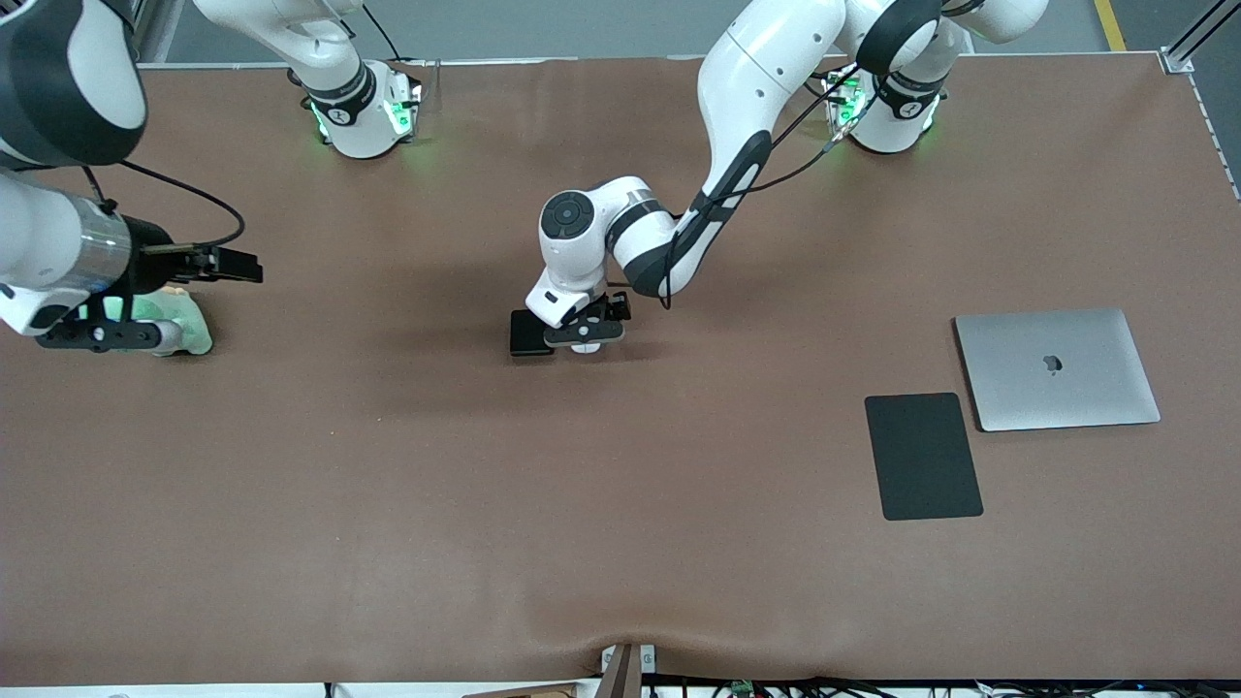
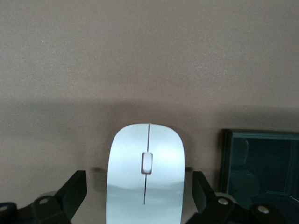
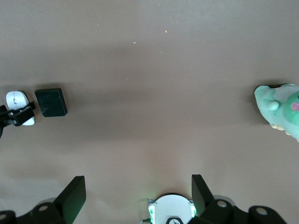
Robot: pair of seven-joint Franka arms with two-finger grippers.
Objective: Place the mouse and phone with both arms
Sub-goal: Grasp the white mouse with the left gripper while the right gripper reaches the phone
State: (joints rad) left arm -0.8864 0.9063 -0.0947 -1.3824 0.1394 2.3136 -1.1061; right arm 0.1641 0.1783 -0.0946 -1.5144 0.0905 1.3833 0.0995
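Note:
My fingers are on both sides of the white mouse (image 1: 585, 348), so I will close my left gripper now. Closing now would hold the mouse.
The white mouse (image 2: 145, 177) lies on the brown table between the fingers of my left gripper (image 2: 140, 189), which is open around it with a gap on each side. In the front view the left gripper (image 1: 585, 334) covers most of the mouse (image 1: 585, 348) at the table's middle. The black phone (image 1: 528, 333) lies flat right beside the mouse, toward the right arm's end; it also shows in the left wrist view (image 2: 261, 163). My right gripper (image 1: 102, 334) is open and empty, up over the right arm's end of the table, and shows in its wrist view (image 3: 138, 189). That view shows the mouse (image 3: 18, 106) and phone (image 3: 51, 102) far off.
A green plush toy (image 1: 179, 325) lies under the right arm's hand and shows in the right wrist view (image 3: 280, 109). A closed silver laptop (image 1: 1057, 368) and a flat black mouse pad (image 1: 923, 456) lie toward the left arm's end of the table.

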